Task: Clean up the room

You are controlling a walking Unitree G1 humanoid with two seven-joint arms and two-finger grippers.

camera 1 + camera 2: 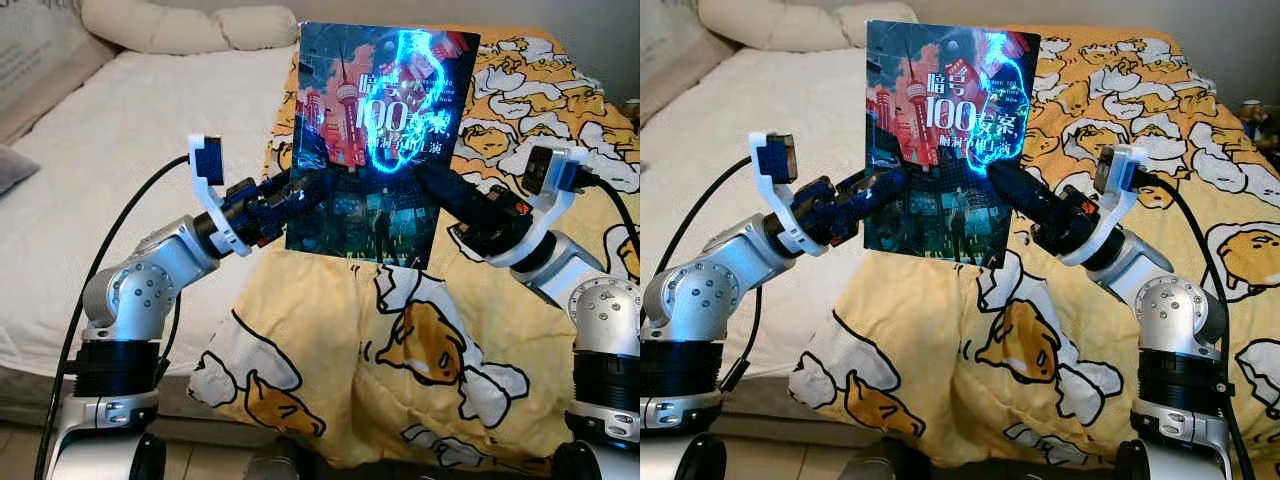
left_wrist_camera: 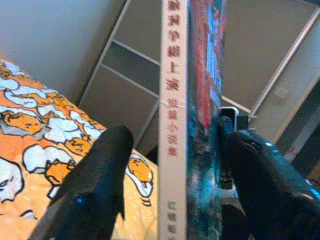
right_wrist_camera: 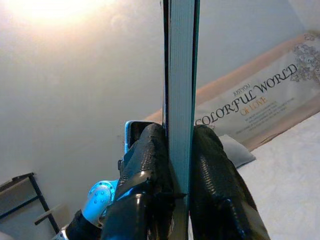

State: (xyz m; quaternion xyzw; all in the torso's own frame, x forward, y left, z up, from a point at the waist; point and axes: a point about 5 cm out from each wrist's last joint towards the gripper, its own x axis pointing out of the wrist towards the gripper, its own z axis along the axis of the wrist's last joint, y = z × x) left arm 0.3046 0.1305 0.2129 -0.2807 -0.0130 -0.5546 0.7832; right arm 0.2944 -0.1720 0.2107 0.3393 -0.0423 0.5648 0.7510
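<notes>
The thin book is far too broad to span across its front cover (image 1: 375, 110). My left gripper will grab it by the narrow spine (image 1: 291, 175) next.
A book (image 1: 380, 130) with a dark neon city cover stands upright in the air above the bed, held between my two grippers. My right gripper (image 1: 430, 180) is shut on its page edge; in the right wrist view both fingers (image 3: 150, 165) press flat on the book (image 3: 181, 75). At the spine side, my left gripper (image 1: 305, 192) is open around the book (image 2: 175, 100). One of its fingers (image 2: 100, 175) stands off from the spine with a visible gap, while the other rests against the cover.
A yellow duvet (image 1: 400, 350) with cartoon egg prints hangs over the bed's near edge below the book. White sheet (image 1: 130, 150) covers the bed's left half, with pillows (image 1: 180, 25) at the far end. A grey wardrobe (image 2: 125, 65) stands beyond the bed.
</notes>
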